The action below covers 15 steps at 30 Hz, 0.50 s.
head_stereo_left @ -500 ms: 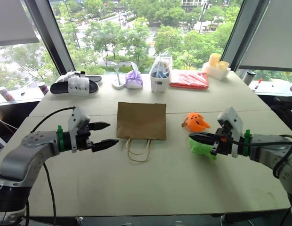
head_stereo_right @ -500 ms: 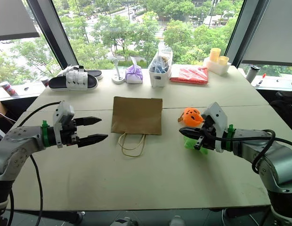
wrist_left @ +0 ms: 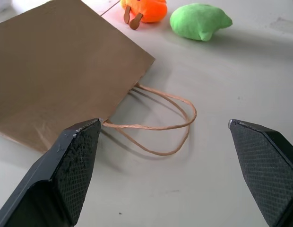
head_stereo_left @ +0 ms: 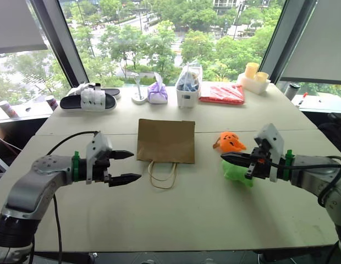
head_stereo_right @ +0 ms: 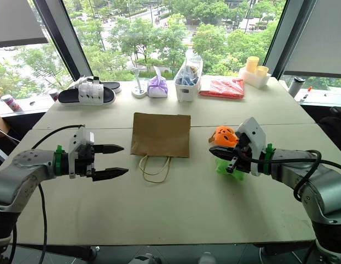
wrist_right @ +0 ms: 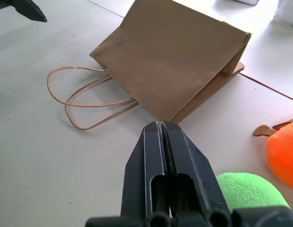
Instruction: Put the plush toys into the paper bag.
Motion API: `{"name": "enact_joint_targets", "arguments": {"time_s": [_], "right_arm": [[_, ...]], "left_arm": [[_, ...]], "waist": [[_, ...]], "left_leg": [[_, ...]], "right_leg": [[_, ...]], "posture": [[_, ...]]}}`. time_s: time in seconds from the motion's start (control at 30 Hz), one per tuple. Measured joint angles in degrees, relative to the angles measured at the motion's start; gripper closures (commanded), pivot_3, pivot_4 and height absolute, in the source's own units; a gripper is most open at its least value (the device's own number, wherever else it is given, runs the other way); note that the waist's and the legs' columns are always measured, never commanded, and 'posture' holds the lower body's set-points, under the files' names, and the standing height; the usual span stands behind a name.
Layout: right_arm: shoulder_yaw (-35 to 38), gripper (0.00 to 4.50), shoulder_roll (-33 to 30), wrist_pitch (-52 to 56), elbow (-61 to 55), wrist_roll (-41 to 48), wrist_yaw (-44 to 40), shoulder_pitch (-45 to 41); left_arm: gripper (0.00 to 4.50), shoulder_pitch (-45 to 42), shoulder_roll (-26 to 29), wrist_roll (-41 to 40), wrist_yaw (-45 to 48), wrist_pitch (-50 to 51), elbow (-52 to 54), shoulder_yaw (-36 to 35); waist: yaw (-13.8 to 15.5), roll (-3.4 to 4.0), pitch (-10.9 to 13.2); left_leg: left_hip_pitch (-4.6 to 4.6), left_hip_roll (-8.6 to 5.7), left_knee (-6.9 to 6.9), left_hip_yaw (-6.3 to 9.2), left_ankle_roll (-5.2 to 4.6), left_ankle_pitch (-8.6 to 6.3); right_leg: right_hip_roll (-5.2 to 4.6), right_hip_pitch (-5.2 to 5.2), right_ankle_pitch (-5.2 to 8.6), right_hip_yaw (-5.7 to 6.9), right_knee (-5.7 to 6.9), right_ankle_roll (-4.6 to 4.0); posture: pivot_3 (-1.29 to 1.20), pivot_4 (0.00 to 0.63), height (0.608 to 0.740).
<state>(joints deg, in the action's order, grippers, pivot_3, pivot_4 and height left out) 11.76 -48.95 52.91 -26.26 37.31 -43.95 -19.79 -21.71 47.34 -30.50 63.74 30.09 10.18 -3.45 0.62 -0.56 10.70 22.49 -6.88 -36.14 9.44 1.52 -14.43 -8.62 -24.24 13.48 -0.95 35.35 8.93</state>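
Observation:
I should grab the cord handle (head_stereo_left: 163, 188) with my left gripper next. It loops out past the bag's opening, and the paper bag (head_stereo_left: 165, 141) lies flat on the tabletop.
The brown paper bag (head_stereo_left: 165, 141) lies flat at the table's middle, its cord handles (head_stereo_left: 162, 176) spread toward me. To its right, the orange pumpkin plush toy (head_stereo_left: 230, 142) and the green plush toy (head_stereo_left: 236, 173) rest on the table. My left gripper (head_stereo_left: 135, 166) hovers open just left of the handles, holding nothing; in the left wrist view its fingers (wrist_left: 75, 161) frame the handles. My right gripper (head_stereo_left: 223, 158) is shut and empty, its tip above the green toy (wrist_right: 250, 191) and pointing at the bag (wrist_right: 175, 61).
Along the far edge by the window stand black-and-white slippers (head_stereo_left: 88, 100), a purple tied pouch (head_stereo_left: 157, 92), a white container (head_stereo_left: 187, 91), a red packet (head_stereo_left: 221, 93) and yellow cups (head_stereo_left: 251, 70). Bare tabletop (head_stereo_left: 181, 214) lies in front of the bag.
My left gripper has shifted slightly right and lower, nearer the bag's handles, still open. The right gripper and the toys have stayed put.

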Motion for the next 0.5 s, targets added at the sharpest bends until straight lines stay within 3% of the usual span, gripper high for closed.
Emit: {"name": "enact_joint_targets", "arguments": {"time_s": [0.23,0.37,0.5], "right_arm": [[-1.14,4.5,0.78,-0.11,0.03,-0.02,1.35,-0.54],[-1.97,4.5,1.21,-0.58,-0.05,-0.05,1.99,-0.54],[-2.36,4.5,1.82,-0.88,-0.71,-0.11,3.11,-0.35]], "left_arm": [[0.09,-1.79,-0.8,6.95,5.14,-12.02,-5.8,5.52],[0.09,-6.2,-2.56,12.91,8.73,-23.82,-14.0,9.18],[0.09,-13.28,-7.74,19.07,10.04,-37.72,-26.85,12.58]], "waist": [[0.04,0.0,0.0],[0.1,0.0,0.0],[0.22,-0.02,0.0]], "left_leg": [[0.0,0.0,0.0,-0.02,0.0,0.0],[0.0,0.0,-0.02,-0.06,0.01,0.01],[0.03,-0.06,-0.07,-0.05,0.01,0.01]], "right_leg": [[0.0,0.0,-0.01,0.0,0.0,0.0],[0.01,0.01,-0.05,0.01,-0.01,-0.03],[-0.02,0.04,-0.14,0.03,-0.03,0.08]], "posture": [[0.0,0.15,0.74],[0.0,0.15,0.74],[0.0,0.15,0.74]]}}
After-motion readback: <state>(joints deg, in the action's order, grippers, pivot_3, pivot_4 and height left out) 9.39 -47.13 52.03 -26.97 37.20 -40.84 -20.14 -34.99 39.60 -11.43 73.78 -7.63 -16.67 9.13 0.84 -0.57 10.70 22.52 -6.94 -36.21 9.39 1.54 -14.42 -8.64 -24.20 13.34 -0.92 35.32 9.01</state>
